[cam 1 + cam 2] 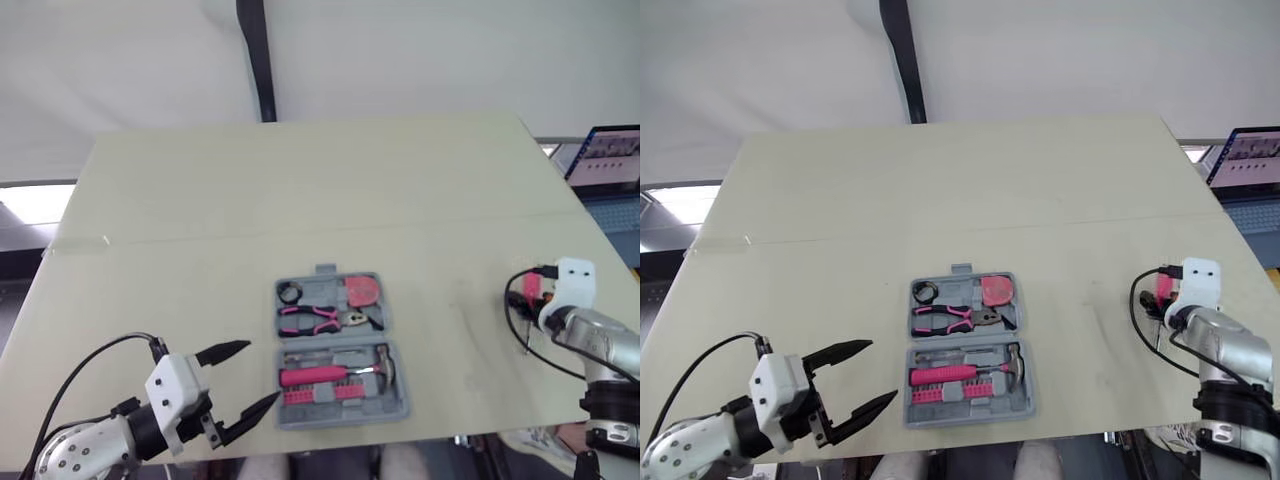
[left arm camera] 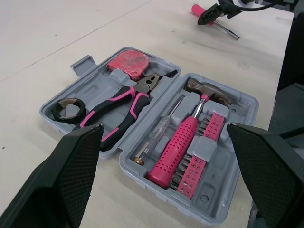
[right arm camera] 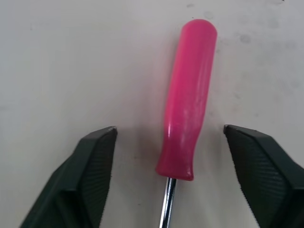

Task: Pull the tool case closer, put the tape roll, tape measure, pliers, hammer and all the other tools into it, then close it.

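Note:
Next, my right gripper grabs the screwdriver by its pink handle [image 3: 185, 107], to put the screwdriver into the tool case.
The grey tool case [image 1: 398, 405] lies open near the table's front edge, at the middle. Its far half holds a tape roll [image 1: 290, 293], pink tape measure [image 1: 362, 291] and pliers [image 1: 315, 320]. Its near half holds a pink-handled hammer [image 1: 335, 375], a thin screwdriver [image 2: 159, 135] and a row of bits [image 2: 202, 152]. My left gripper [image 1: 264, 370] is open just left of the case, not touching it. A pink-handled screwdriver [image 3: 187, 95] lies on the table at the right. My right gripper [image 3: 169, 128] stands open over it, one finger on each side of the handle.
A laptop [image 1: 612, 160] sits beyond the table's right edge. A black pole [image 1: 258, 60] rises behind the far edge. The cream table [image 1: 300, 200] stretches bare beyond the case, with a small scrap of tape [image 1: 103, 240] at the left.

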You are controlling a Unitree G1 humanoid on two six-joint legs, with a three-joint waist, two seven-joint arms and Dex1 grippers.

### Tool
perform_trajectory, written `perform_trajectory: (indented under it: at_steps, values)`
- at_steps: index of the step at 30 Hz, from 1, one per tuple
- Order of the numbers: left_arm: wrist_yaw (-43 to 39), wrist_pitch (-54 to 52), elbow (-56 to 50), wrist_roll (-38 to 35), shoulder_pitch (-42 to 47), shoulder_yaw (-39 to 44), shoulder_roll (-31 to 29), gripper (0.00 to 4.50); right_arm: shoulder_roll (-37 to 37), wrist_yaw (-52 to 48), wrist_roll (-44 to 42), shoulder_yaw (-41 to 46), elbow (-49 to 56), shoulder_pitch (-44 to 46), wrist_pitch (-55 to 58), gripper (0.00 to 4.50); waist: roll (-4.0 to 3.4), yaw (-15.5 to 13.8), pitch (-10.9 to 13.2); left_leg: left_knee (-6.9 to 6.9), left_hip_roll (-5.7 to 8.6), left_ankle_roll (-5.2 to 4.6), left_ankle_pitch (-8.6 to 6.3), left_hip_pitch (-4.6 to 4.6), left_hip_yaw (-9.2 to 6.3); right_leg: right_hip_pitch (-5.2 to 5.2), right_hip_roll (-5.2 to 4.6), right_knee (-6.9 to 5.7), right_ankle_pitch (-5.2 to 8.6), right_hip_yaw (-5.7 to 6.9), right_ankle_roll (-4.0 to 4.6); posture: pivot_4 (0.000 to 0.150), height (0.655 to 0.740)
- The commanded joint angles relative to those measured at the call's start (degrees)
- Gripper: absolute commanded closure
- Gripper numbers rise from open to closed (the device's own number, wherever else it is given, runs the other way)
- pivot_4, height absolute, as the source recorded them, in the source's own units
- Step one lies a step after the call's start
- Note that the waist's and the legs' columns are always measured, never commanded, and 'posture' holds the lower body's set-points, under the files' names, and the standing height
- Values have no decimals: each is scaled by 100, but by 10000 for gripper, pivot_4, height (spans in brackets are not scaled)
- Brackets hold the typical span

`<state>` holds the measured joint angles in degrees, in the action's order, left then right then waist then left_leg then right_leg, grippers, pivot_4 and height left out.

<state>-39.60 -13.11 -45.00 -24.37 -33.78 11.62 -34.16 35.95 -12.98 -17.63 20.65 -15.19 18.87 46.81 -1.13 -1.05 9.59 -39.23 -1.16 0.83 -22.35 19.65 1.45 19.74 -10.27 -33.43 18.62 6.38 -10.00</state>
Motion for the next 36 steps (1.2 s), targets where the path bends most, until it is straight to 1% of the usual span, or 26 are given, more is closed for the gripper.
perform_trajectory:
  at_steps: [1, 2, 4, 9, 13, 17, 20, 22, 23, 25, 28, 29, 33, 36]
  values:
    - [9, 80, -135, 62, 41, -75, 18, 0, 114, -40, 83, 22, 73, -32, 83, 28136, 1, -29, 0, -1, 0, 0, 0, 0, 0, -1, 0, 0, 0, 0, 0, 1500, 7400]
    - [5, 82, -127, 67, 56, -86, 12, 0, 121, -54, 88, 10, 78, -33, 91, 33325, 1, -38, 0, -2, 0, 0, 0, 1, 0, -1, 0, 0, 0, 0, 0, 1500, 7400]
    - [14, 80, -101, 86, 86, -120, 16, 0, 142, -79, 95, 6, 76, -25, 106, 40852, 2, -36, 0, -2, 0, 0, 0, 1, -1, -2, 0, 0, 0, 0, 0, 1500, 7400]
    - [-46, 128, -14, 93, 39, -143, 25, 0, 250, -184, 87, -28, 229, -41, 203, 40687, 2, -30, 0, -2, 0, 0, 0, 3, -1, 1, 0, 0, 0, 0, -1, 1500, 7400]
    - [-57, 173, 107, -61, -24, -20, 144, 0, 717, -663, -32, -269, 904, -181, 669, 40687, -1, -27, 1, -2, 0, 0, 0, 13, -1, 12, 0, 1, 0, 0, -1, 1500, 7400]
    - [-373, 357, 444, -158, -174, 335, 91, 0, 1775, -1852, -441, -966, 2343, -535, 1388, 40687, -10, -13, 5, -9, -1, 2, 6, 64, 2, 72, 0, -13, -1, -2, -1, 1500, 7400]
    - [-688, 526, 678, -142, -343, 498, 8, 0, 2809, -2983, -863, -1565, 3586, -733, 1521, 40687, -7, -10, 11, -6, -8, 6, 8, 64, 6, 80, 7, -11, -1, -1, -1, 1500, 7400]
    - [-727, 555, 750, -153, -361, 585, 2, 0, 3235, -3481, -1240, -1824, 4227, -537, 1770, 40687, -1, -12, 13, -8, -9, 6, 8, 66, 7, 81, 8, -11, -1, -3, -1, 1500, 7400]
    - [-734, 554, 759, -161, -357, 611, 0, 0, 3374, -3658, -1396, -1942, 4473, -379, 1888, 40687, 13, -17, 23, -8, -12, 6, 8, 64, 7, 80, 8, -10, -1, -3, -1, 1500, 7400]
    - [-725, 497, 699, -192, -363, 672, -11, 0, 3594, -3971, -1695, -2255, 4985, 101, 2151, 40687, 24, -19, 29, -11, -14, 6, 8, 66, 7, 80, 9, -12, -1, -3, -1, 1500, 7400]
    - [-657, 342, 562, -254, -371, 776, -35, 0, 3715, -4210, -1969, -2851, 5609, 888, 2592, 40687, 38, -36, 40, -13, -14, 6, 7, 71, 4, 84, 9, -11, -1, -3, -1, 1500, 7400]
    - [-629, 290, 518, -258, -370, 796, -45, 0, 3617, -4243, -2099, -3032, 5790, 1167, 2767, 40687, 42, -37, 42, -12, -14, 6, 7, 72, -2, 83, 9, -10, -1, 2, 0, 1500, 7400]
    - [-488, -6, 267, -369, -339, 829, -73, 0, 2880, -4102, -2523, -3696, 6186, 2140, 3504, 40687, 63, -14, 55, -13, -14, 7, 7, 76, -2, 87, 9, -10, -1, 5, 0, 1500, 7400]
    - [-383, -229, 77, -458, -320, 860, -87, 0, 2484, -3956, -2574, -4212, 6365, 2554, 3811, 40687, 65, -15, 56, -14, -14, 7, 7, 75, -1, 87, 9, -13, -1, 3, 0, 1500, 7400]
